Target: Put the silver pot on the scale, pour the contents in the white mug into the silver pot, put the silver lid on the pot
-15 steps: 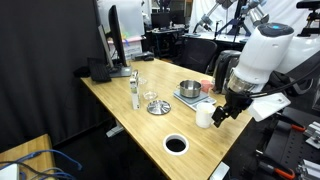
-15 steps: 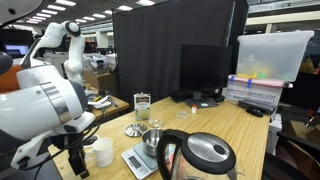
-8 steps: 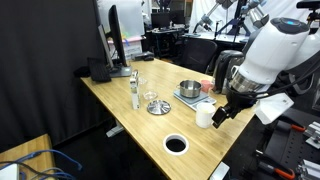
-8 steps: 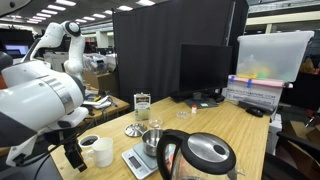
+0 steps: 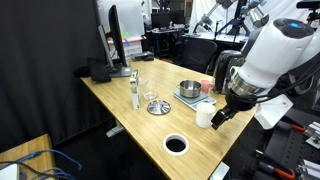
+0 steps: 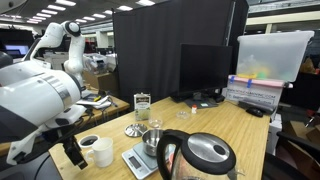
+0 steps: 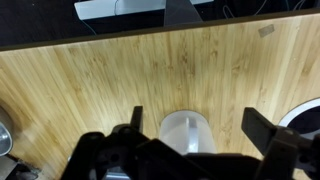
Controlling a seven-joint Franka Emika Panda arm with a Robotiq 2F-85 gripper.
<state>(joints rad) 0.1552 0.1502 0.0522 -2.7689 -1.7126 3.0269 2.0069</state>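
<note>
I should pick up the white mug (image 5: 204, 117) by its handle next. The mug's rim then stays open, so I can tip the mug and pour into the silver pot.
The white mug (image 5: 204, 117) stands upright near the table's front edge. In the wrist view the white mug (image 7: 185, 135) sits between my fingers, closer to the left one. My gripper (image 5: 218, 115) is open beside it and grips nothing; it also shows in an exterior view (image 6: 72, 155) and in the wrist view (image 7: 200, 130). The silver pot (image 5: 188, 89) sits on the scale (image 5: 196, 100), also seen in an exterior view (image 6: 152, 143). The silver lid (image 5: 158, 107) lies flat on the table to the pot's left.
A white-rimmed black disc (image 5: 176, 144) lies near the front edge beside the mug. A glass (image 5: 150, 97) and a bottle (image 5: 135, 92) stand by the lid. A steel-and-black kettle (image 6: 205, 155) stands close to the camera. A monitor stands at the table's back.
My arm has shifted slightly above the mug. The gripper stays open beside the mug. Nothing on the table has moved.
</note>
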